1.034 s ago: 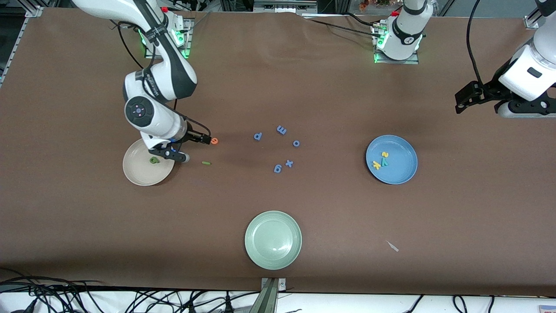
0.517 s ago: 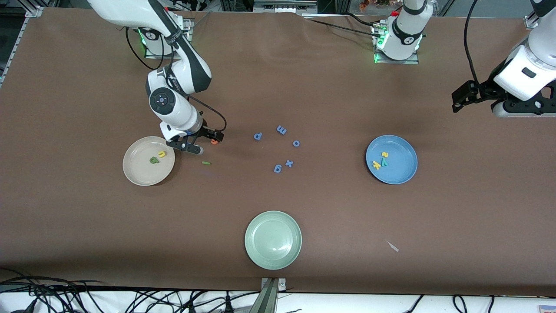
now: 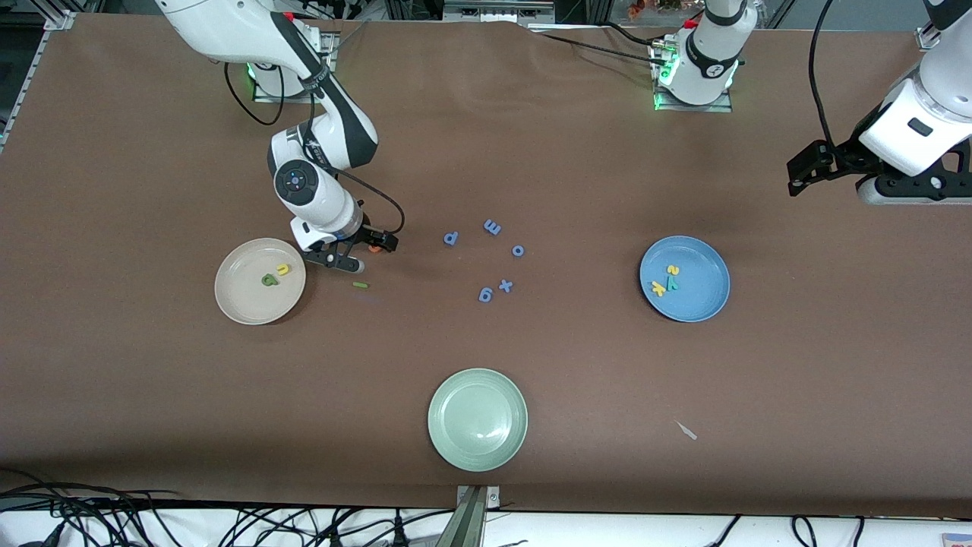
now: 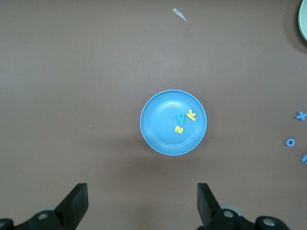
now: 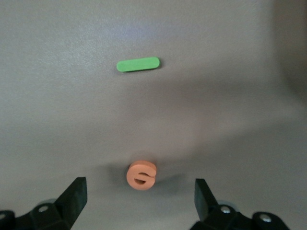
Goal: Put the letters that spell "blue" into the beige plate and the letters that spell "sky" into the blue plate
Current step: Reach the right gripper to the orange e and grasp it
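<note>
My right gripper's fingers are low over the table in the right wrist view, level with the orange "e". I need to close my right gripper on the orange "e".
The beige plate [image 3: 243, 300] holds the green "b" [image 3: 269, 280] and the yellow "u" [image 3: 283, 269]. Beside it, toward the table's middle, lie the orange "e" [image 3: 374, 247] [image 5: 141, 175] and the thin green "l" [image 3: 361, 286] [image 5: 138, 64]. My right gripper [image 3: 364, 253] [image 5: 139, 191] is open low over the "e", a finger on either side and neither touching it. The blue plate [image 3: 702, 296] [image 4: 153, 136] holds the yellow "s" [image 3: 673, 270], yellow "k" [image 3: 657, 288] and teal "y" [image 3: 672, 282]. My left gripper [image 3: 806, 171] [image 4: 142, 196] waits open and empty, high at the left arm's end.
A pale green plate [image 3: 477, 419] sits near the front camera's edge of the table. Several periwinkle-blue letters [image 3: 492, 226] lie scattered in the middle, between the two plates. A small pale scrap [image 3: 686, 431] lies nearer the camera than the blue plate.
My right gripper has moved off the beige plate's rim to the orange "e", and the yellow "u" now shows lying in that plate. The left arm has drifted slightly.
</note>
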`<state>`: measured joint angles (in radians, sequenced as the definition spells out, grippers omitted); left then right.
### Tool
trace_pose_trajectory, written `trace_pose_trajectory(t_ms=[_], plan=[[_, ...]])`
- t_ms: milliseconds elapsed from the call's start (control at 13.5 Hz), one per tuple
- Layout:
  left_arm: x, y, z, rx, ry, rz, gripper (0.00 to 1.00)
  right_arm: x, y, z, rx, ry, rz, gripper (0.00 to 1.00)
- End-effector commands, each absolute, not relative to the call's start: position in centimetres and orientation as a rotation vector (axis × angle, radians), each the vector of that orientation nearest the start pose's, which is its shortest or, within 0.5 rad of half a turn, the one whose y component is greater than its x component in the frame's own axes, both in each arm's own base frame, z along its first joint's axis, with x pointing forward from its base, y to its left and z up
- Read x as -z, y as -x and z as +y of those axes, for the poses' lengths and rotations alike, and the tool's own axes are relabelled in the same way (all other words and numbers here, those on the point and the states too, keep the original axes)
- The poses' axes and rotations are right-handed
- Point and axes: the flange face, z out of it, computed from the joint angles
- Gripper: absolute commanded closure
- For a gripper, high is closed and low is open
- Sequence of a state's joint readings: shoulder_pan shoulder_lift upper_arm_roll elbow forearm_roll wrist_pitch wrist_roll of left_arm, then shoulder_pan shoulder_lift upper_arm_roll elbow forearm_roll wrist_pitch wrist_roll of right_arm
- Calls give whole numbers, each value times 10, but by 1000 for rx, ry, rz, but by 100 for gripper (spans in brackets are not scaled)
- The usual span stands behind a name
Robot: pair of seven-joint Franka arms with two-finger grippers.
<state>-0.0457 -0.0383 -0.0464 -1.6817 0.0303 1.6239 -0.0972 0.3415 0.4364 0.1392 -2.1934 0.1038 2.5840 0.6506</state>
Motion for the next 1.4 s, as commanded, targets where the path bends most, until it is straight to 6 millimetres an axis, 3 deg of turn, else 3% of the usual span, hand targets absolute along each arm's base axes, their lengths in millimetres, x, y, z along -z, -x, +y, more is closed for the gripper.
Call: trace_pose_trajectory(t_ms=[0, 295, 517, 1034, 1329], plan=[[-605, -545, -46, -21, 3137, -12, 0, -175, -486, 258, -135, 3043, 408, 12], [-602, -543, -49, -60, 3136, 0, 0, -171, -485, 258, -146, 3045, 411, 36], [-602, -542, -49, -69, 3135, 5, 0, -171, -485, 258, -146, 3045, 411, 47], [-602, -539, -59, -84, 3133, 36, 0, -159, -485, 257, -130, 3038, 416, 59], [-602, -539, -60, -86, 3133, 41, 0, -162, -486, 261, -128, 3035, 412, 74]])
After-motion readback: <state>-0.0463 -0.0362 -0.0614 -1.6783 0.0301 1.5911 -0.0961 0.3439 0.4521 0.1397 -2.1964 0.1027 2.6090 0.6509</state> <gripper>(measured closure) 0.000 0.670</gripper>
